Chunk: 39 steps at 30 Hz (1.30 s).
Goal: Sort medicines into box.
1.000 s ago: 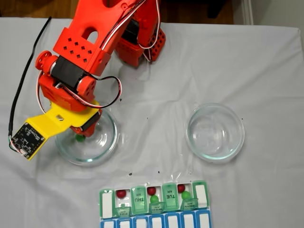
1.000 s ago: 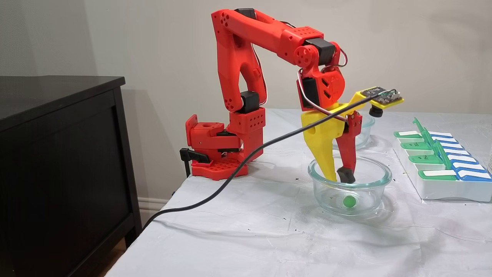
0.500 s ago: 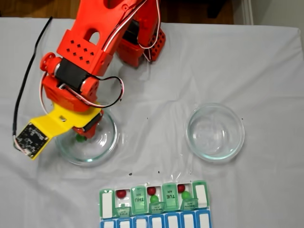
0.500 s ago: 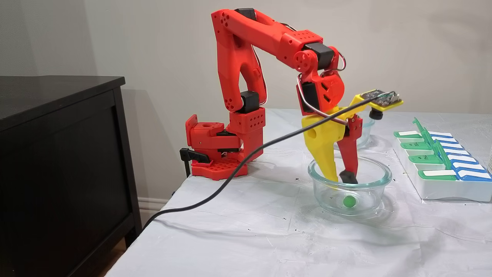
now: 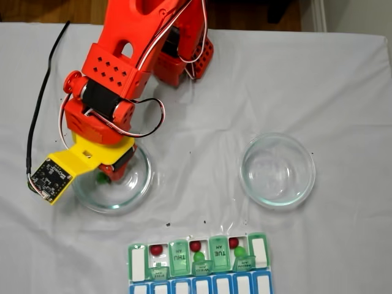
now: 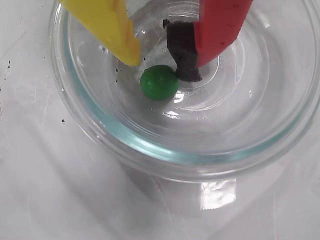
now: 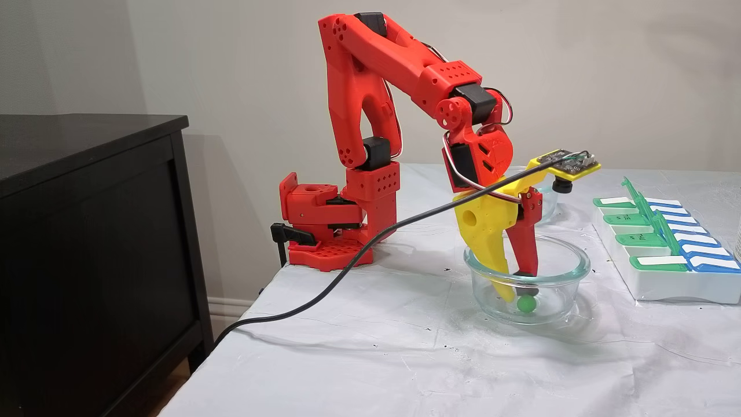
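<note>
Next, the gripper grabs the green ball by its round body [image 5: 102, 177] to fill the box's open section [image 5: 157, 260] with its medicine.
One green medicine ball [image 6: 159, 82] lies on the bottom of a clear glass dish [image 6: 150, 150]. My gripper [image 6: 161, 68] is open and low inside that dish, with the yellow finger [image 6: 112, 27] on one side of the ball and the red finger's black pad [image 6: 182, 50] on the other, just above it. A fixed view from the side shows the same ball [image 7: 525, 303] under the gripper [image 7: 517, 291]. The box [image 5: 259, 251] lies at the table's near edge, with red balls [image 5: 157, 249] and green balls [image 5: 240, 251] in its open green compartments.
A second glass dish [image 5: 277, 170] stands empty to the right in the fixed view from above. The arm's base [image 7: 324, 231] sits at the table's far side and a black cable [image 7: 324, 289] trails off the edge. A dark cabinet [image 7: 87, 231] stands beside the table.
The gripper has sunk deeper into the dish, down to the green ball, and stayed open. The ball has not moved.
</note>
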Tool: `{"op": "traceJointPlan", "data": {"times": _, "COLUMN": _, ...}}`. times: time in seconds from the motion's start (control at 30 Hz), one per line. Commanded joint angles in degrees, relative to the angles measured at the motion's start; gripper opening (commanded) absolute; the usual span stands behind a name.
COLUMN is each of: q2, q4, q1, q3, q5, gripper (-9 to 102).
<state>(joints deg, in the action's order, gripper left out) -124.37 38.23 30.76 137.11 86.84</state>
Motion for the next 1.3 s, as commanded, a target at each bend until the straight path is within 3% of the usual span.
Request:
{"op": "traceJointPlan", "data": {"times": 0.0, "q2": -4.92, "q4": -2.2, "q1": 0.0, "q3": -0.62, "q5": 0.44, "gripper": 12}}
{"op": "traceJointPlan", "data": {"times": 0.8, "q2": -2.55, "q4": -9.32, "q1": -0.26, "q3": 2.11, "q5": 1.67, "gripper": 12}}
{"op": "traceJointPlan", "data": {"times": 1.27, "q2": 0.79, "q4": -7.73, "q1": -0.88, "q3": 0.26, "q5": 2.81, "gripper": 13}}
